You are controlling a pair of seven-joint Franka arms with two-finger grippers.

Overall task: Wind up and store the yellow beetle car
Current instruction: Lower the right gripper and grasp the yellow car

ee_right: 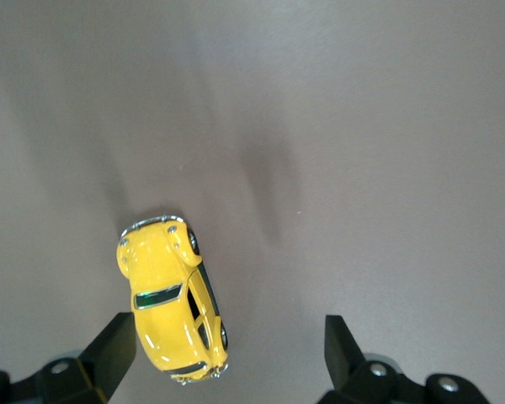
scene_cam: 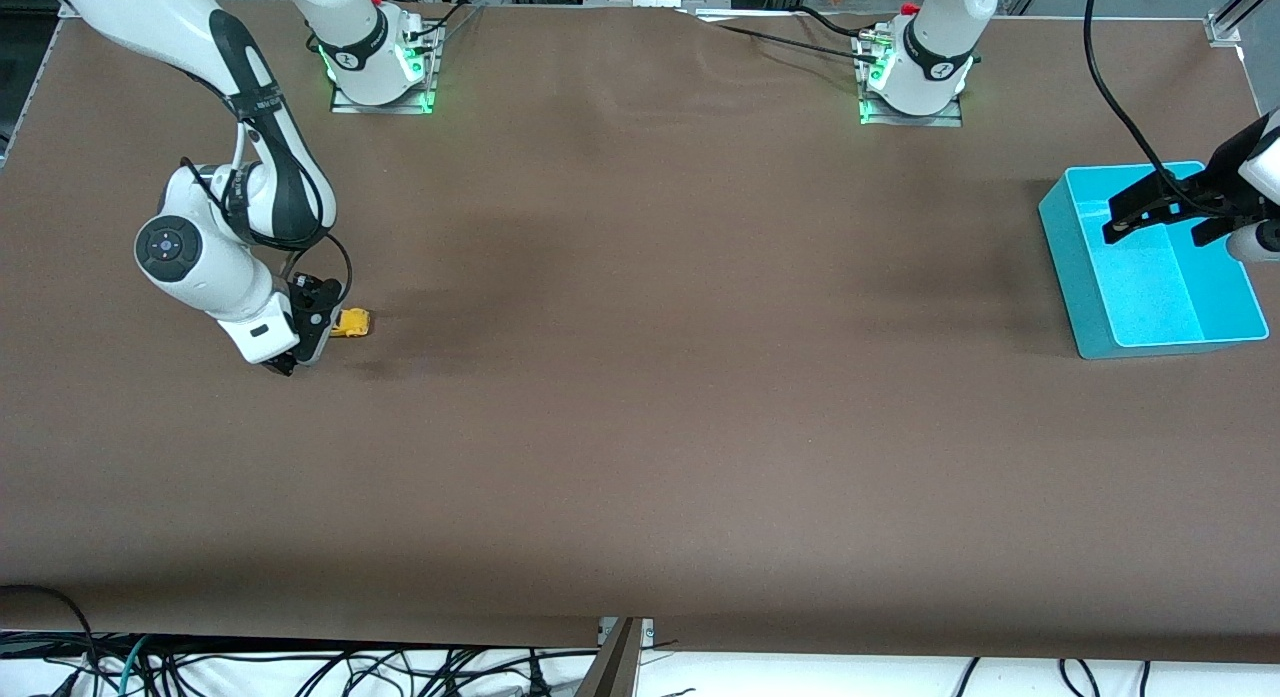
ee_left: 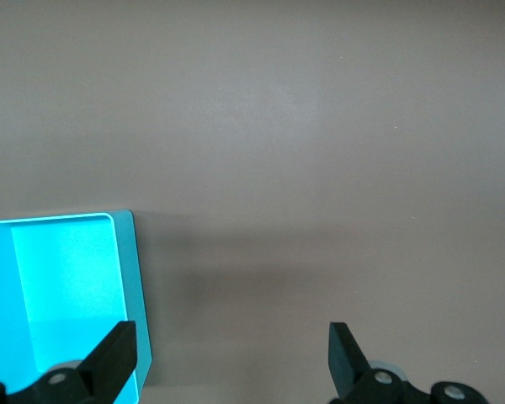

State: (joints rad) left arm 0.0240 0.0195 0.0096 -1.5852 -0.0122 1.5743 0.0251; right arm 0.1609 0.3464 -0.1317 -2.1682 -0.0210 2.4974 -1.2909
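Observation:
I need to lower my right gripper about 3 cm and move it about 3 cm toward the yellow car before it closes on it. The car is beside one finger, short of the middle between my fingers, so I would miss it if I closed now.
The yellow beetle car stands on the brown table toward the right arm's end. In the right wrist view the car lies with one end between my right gripper's fingers, close to one finger and well clear of the other. My right gripper is open, low over the table at the car, and holds nothing. My left gripper is open and empty, up over the turquoise bin.
The turquoise bin stands at the left arm's end of the table and shows nothing inside. Brown table surface spreads between the car and the bin. Cables hang along the table edge nearest the front camera.

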